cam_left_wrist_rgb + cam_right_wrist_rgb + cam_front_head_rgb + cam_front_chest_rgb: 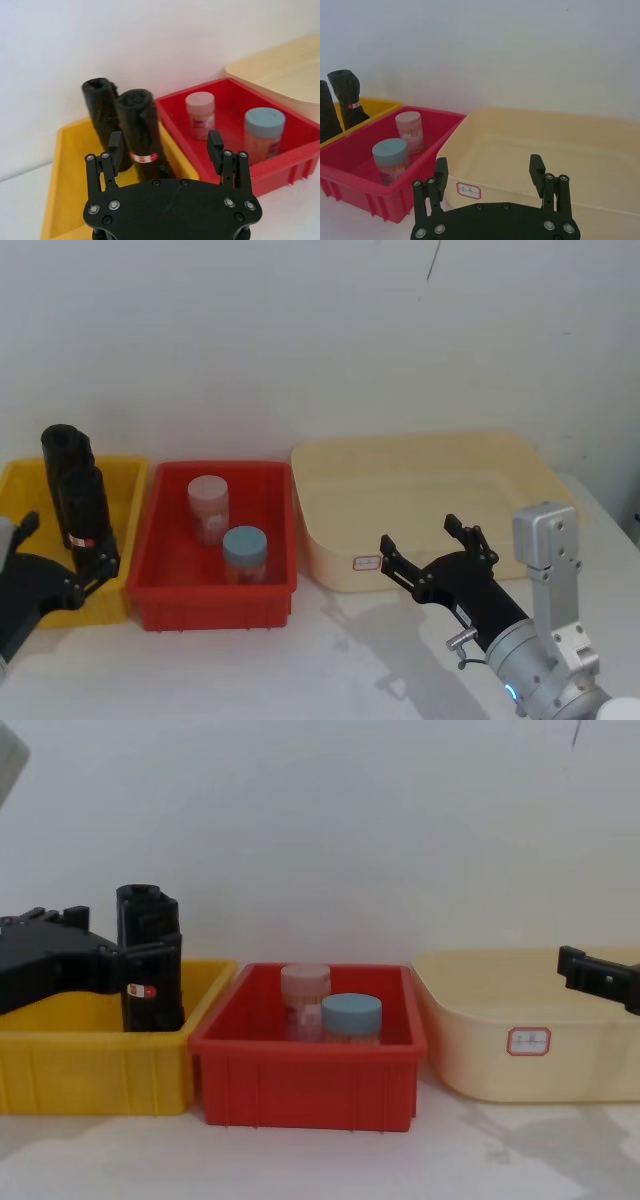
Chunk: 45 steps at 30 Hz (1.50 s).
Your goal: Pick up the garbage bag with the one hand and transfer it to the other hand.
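My left gripper grabs the garbage bag by the middle just above its red mark (152, 963) next, since the yellow bin's sides close in the garbage bag's lower end.
The garbage bag (82, 508) is a tall black roll with a small red mark, standing upright in the yellow bin (128, 540). In the left wrist view the garbage bag (140, 131) rises beyond the fingers, close to one of them. My left gripper (65, 545) (165, 146) reaches in from the left and is open just short of the garbage bag. It shows from the side in the chest view as the left gripper (125, 932) at the garbage bag (152, 990). My right gripper (420, 533) (489, 165) is open and empty in front of the cream tub (420, 450).
A second black roll (64, 445) (99, 107) stands just behind the first in the yellow bin. The red bin (215, 605) in the middle holds a pink-lidded jar (208, 505) and a blue-lidded jar (244, 550). A white wall runs behind all the bins.
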Motion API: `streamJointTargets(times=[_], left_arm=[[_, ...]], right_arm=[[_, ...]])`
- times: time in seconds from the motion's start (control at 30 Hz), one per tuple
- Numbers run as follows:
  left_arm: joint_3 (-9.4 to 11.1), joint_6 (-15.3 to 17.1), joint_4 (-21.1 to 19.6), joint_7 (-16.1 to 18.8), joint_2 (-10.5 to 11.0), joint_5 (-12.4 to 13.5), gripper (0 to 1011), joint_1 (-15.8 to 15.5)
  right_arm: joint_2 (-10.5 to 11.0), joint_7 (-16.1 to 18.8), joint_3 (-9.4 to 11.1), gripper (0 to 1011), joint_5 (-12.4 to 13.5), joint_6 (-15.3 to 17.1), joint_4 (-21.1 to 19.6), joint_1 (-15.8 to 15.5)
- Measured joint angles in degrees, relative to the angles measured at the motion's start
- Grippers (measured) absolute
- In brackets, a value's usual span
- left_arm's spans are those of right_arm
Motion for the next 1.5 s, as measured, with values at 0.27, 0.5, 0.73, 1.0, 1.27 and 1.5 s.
streamJointTargets(times=[0.27, 0.5, 0.73, 1.0, 1.27, 1.5], left_arm=[[-1.5, 1.2, 2.8, -0.9, -0.6, -1.8, 1001, -2.1], [-1.8, 2.0, 6.5, -2.1, -1.8, -2.5, 1001, -5.0], [-1.2, 2.4, 10.5, -4.1, -3.0, -2.8, 1001, -8.1], [0.0, 2.3, 14.9, -6.7, -4.3, -2.9, 1001, -11.5], [1.4, 1.6, 19.0, -9.1, -5.4, -1.9, 1001, -14.6], [2.4, 1.2, 21.6, -10.2, -6.0, -0.7, 1001, -16.6]], right_arm=[[0.0, 0.0, 0.0, 1000, 0.0, 0.0, 0.0, 0.0], [0.0, 0.0, 0.0, 1000, 0.0, 0.0, 0.0, 0.0], [0.0, 0.0, 0.0, 1000, 0.0, 0.0, 0.0, 0.0], [0.0, 0.0, 0.0, 1000, 0.0, 0.0, 0.0, 0.0], [0.0, 0.0, 0.0, 1000, 0.0, 0.0, 0.0, 0.0], [0.0, 0.0, 0.0, 1000, 0.0, 0.0, 0.0, 0.0]])
